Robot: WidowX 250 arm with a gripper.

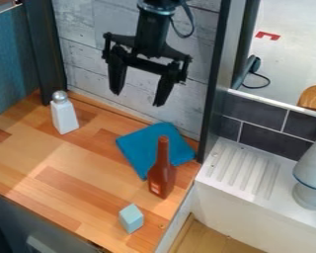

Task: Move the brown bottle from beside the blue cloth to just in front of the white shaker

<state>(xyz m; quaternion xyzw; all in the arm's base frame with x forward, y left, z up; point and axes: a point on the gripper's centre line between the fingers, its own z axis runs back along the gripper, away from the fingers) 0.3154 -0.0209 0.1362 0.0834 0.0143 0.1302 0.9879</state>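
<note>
I should next grab the brown bottle (162, 173) by its narrow neck, to set it beside the white shaker.
The black gripper (138, 99) hangs open over the back of the wooden counter, in front of the pale plank wall, with nothing between its fingers. Below it and a little to the right lies a blue cloth (142, 146), spread on the counter. A brown bottle (162, 173) stands upright at the cloth's front right, its neck overlapping the cloth in view. To the left, a white shaker (64, 116) with a silvery top stands near the back edge. A light blue block (131, 218) sits by the counter's front right edge. The gripper touches none of them.
Dark posts rise at the counter's back left (45, 54) and right (217, 84). Right of the counter is a white sink unit (279, 197) with a ridged drainer, a grey tap-like object (312, 173) and dark tiles behind. A blue panel borders the left.
</note>
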